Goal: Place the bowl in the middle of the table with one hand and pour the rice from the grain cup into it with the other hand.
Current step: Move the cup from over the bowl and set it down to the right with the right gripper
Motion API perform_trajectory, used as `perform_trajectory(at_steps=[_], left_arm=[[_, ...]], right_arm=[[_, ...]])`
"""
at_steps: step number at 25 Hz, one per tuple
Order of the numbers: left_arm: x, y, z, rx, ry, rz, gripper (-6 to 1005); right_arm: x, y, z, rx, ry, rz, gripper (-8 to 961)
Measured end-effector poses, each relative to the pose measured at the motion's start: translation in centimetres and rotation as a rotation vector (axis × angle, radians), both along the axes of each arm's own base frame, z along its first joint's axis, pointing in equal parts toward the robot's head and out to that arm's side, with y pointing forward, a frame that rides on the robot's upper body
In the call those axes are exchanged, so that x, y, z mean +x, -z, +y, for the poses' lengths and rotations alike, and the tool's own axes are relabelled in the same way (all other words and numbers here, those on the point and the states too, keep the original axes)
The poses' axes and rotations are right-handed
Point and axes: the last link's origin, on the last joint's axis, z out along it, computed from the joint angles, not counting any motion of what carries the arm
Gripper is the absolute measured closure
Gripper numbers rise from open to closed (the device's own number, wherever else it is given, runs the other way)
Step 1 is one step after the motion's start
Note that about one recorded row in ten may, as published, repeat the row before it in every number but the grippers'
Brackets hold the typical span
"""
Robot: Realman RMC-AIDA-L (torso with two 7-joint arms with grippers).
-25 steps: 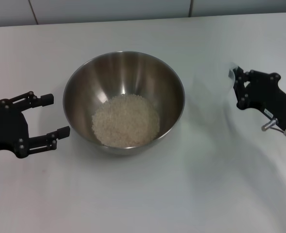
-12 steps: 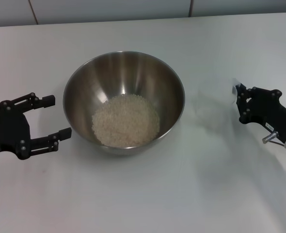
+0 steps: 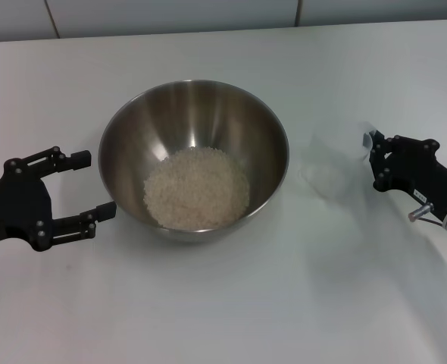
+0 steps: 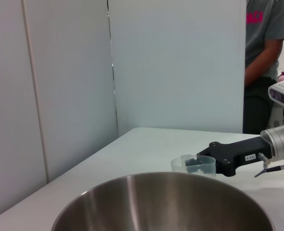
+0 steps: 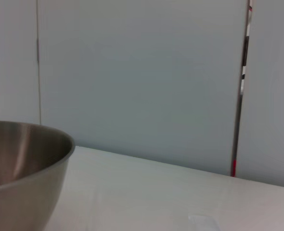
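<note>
The grain cup's base sits low on the tabletop beside the bowl, so it is now time for my right gripper to open.
The steel bowl stands in the middle of the white table with a pale heap of rice in its bottom. My left gripper is open and empty just left of the bowl, its near fingertip close to the wall. My right gripper is right of the bowl, shut on the rim of the clear grain cup. The cup is upright, looks empty and sits low over the table. The left wrist view shows the bowl rim, the cup and the right gripper.
The right wrist view shows the bowl's outer wall and bare tabletop with a wall behind. A person stands beyond the table's right side. Panel walls stand behind the table.
My right gripper has moved down and slightly away from the bowl with the cup, bringing it low over the table. My left gripper has crept a little toward the bowl.
</note>
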Motion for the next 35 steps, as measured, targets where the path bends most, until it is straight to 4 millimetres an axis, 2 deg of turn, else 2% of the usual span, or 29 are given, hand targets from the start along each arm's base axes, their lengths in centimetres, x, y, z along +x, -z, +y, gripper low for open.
perform_trajectory(at_steps=[14,24,29,34,35], left_arm=[[0.13,0.05,0.14,0.001,0.003,-0.002,186],[0.15,0.02,0.16,0.002,0.005,0.0,186],[0.16,0.01,0.16,0.002,0.005,0.0,186],[0.15,0.0,0.17,0.003,0.005,0.0,186],[0.15,0.0,0.17,0.003,0.005,0.0,186]], right_arm=[[-0.05,-0.12,0.17,-0.003,-0.009,-0.01,928],[-0.11,-0.15,-0.04,0.0,-0.017,-0.003,743],[0.05,-0.24,-0.15,0.009,-0.007,0.003,502],[0.25,-0.15,-0.63,0.008,-0.002,0.008,354],[0.25,-0.15,-0.63,0.008,-0.002,0.008,354]])
